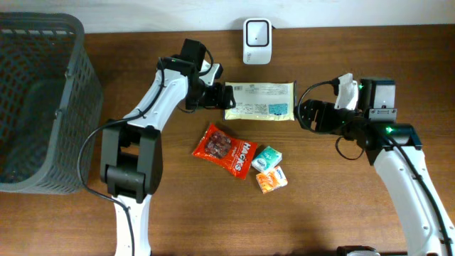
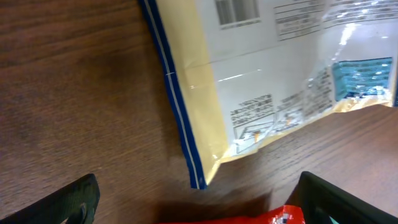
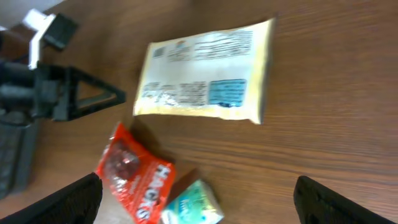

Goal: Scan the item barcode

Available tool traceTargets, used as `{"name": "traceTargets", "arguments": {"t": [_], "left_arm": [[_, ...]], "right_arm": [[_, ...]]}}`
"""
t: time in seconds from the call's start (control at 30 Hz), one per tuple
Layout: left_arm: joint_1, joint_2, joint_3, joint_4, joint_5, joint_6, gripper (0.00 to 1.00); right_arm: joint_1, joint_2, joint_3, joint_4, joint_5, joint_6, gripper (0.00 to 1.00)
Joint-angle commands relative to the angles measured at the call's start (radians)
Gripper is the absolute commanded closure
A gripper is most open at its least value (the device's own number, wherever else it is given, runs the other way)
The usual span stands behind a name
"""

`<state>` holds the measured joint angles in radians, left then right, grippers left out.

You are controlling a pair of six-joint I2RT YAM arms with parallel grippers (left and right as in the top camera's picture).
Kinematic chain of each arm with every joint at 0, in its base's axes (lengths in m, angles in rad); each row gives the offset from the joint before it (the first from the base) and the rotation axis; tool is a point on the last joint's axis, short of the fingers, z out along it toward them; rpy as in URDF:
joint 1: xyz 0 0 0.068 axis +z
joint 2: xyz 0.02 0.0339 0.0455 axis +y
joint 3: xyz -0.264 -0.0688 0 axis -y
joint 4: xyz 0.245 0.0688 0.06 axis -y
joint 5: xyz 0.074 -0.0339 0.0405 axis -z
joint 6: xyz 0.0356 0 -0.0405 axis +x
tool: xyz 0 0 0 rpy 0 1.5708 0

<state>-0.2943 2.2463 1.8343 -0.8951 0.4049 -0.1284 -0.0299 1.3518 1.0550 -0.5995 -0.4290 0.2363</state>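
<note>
The cream packet has a printed barcode that should stay uncovered to scan, so my left gripper will reach the packet and grab it by its blue-edged near corner (image 1: 227, 116) (image 2: 202, 163).
A cream packet (image 1: 259, 101) with a blue edge lies flat on the wooden table, printed side up. Its barcode (image 2: 237, 11) shows near the top of the left wrist view. A white scanner (image 1: 257, 31) stands behind it at the table's back edge. My left gripper (image 1: 217, 97) is open at the packet's left end, its fingers apart with nothing between them (image 2: 199, 202). My right gripper (image 1: 306, 114) is open just off the packet's right end and holds nothing (image 3: 199, 199). In the right wrist view the packet (image 3: 205, 74) lies ahead of the jaws.
A red Hacks bag (image 1: 225, 151), a green packet (image 1: 266, 159) and an orange packet (image 1: 271, 179) lie in front of the cream packet. A dark mesh basket (image 1: 39, 107) fills the table's left side.
</note>
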Motion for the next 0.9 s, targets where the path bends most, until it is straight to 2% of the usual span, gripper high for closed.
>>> {"name": "traceTargets", "arguments": {"t": [0.0,0.1,0.23,0.3,0.47,0.57,0.73,0.8,0.83,0.87], "left_arm": [[0.002,0.051,-0.006,-0.014,-0.032,-0.016,0.01],[-0.005,0.073,-0.006,-0.004,-0.018,-0.016,0.02],[-0.033,0.104,-0.006,0.036,-0.001,-0.016,0.04],[-0.044,0.113,-0.006,0.052,-0.001,-0.017,0.13],[-0.073,0.116,-0.006,0.077,0.054,-0.016,0.16],[-0.090,0.121,-0.006,0.100,0.033,-0.017,0.27],[-0.102,0.145,-0.006,0.170,-0.050,-0.140,0.28],[-0.102,0.161,-0.006,0.185,-0.054,-0.148,0.28],[-0.102,0.172,-0.006,0.189,-0.055,-0.148,0.32],[-0.102,0.179,-0.006,0.192,-0.055,-0.148,0.41]], "right_arm": [[-0.074,-0.010,0.011,-0.015,0.131,0.008,0.02],[-0.156,-0.010,0.011,-0.032,0.127,0.007,0.02],[-0.188,-0.010,0.011,-0.041,0.127,0.007,0.02],[-0.187,-0.010,0.011,-0.040,0.127,0.007,0.02],[-0.187,-0.010,0.011,-0.041,0.127,0.007,0.02],[-0.187,-0.010,0.011,-0.041,0.127,0.007,0.02],[-0.187,-0.010,0.011,-0.040,0.127,0.007,0.02],[-0.187,-0.010,0.011,-0.041,0.127,0.007,0.02],[-0.187,-0.010,0.011,-0.041,0.127,0.007,0.02],[-0.187,-0.010,0.011,-0.041,0.127,0.007,0.02]]}}
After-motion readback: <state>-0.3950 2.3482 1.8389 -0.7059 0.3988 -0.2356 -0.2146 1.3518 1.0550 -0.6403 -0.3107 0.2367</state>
